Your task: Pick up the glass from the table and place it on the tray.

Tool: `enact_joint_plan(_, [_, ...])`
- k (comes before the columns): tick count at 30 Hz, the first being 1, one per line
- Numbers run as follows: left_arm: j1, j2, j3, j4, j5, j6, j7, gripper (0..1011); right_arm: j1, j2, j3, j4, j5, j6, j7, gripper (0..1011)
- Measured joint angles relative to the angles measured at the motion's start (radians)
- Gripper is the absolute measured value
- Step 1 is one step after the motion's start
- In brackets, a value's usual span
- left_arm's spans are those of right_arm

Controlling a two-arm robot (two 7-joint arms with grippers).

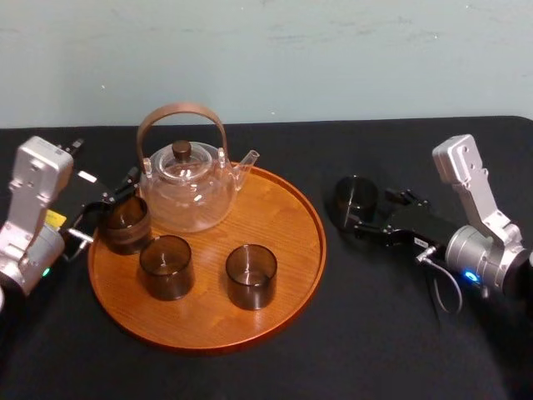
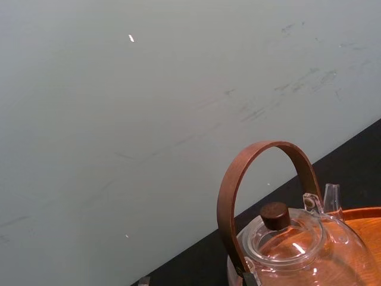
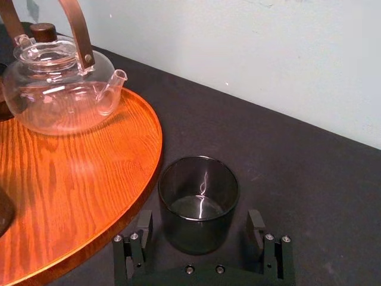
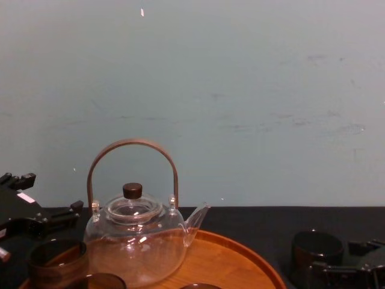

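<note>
My right gripper grips the dark glass by its round side (image 3: pixel 198 229) next, to set the glass upright on the tray (image 3: pixel 77 179).
The glass (image 1: pixel 356 200), a dark smoky tumbler, stands upright on the black table just right of the tray (image 1: pixel 283 225). My right gripper (image 1: pixel 366 210) is open around it. In the right wrist view the glass (image 3: pixel 199 190) sits between the two fingers (image 3: pixel 143 223) with a small gap on each side, close beside the tray's rim (image 3: pixel 156 143). From the chest the glass (image 4: pixel 317 247) shows at the lower right, beside the tray (image 4: pixel 228 259). My left gripper (image 1: pixel 104 212) rests at the tray's left edge, next to another dark glass (image 1: pixel 125 223).
A clear glass teapot (image 1: pixel 187 187) with a brown hoop handle stands at the back of the tray. Two more dark glasses (image 1: pixel 166 267) (image 1: pixel 251 275) stand toward its front. Bare wood lies on the tray's right half. A pale wall rises behind the table.
</note>
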Motion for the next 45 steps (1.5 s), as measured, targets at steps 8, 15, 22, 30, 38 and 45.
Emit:
enact_joint_plan(8, [0.0,0.0,0.0,0.0,0.0,0.0,0.0,1001,0.025,-0.017,-0.009,0.031,-0.016,0.001,0.002,1002])
enact_joint_plan(15, [0.0,0.0,0.0,0.0,0.0,0.0,0.0,1001,0.045,-0.03,-0.015,0.051,-0.027,0.002,0.005,1003])
enact_joint_plan(22, [0.0,0.0,0.0,0.0,0.0,0.0,0.0,1001,0.066,-0.044,-0.018,0.077,-0.033,0.0,0.011,1002])
enact_joint_plan(30, [0.0,0.0,0.0,0.0,0.0,0.0,0.0,1001,0.08,-0.057,-0.021,0.1,-0.039,-0.003,0.014,1003])
enact_joint_plan(38, [0.0,0.0,0.0,0.0,0.0,0.0,0.0,1001,0.082,-0.059,-0.021,0.103,-0.04,-0.004,0.015,1003])
enact_joint_plan(45, [0.0,0.0,0.0,0.0,0.0,0.0,0.0,1001,0.081,-0.058,-0.021,0.101,-0.039,-0.004,0.015,1002])
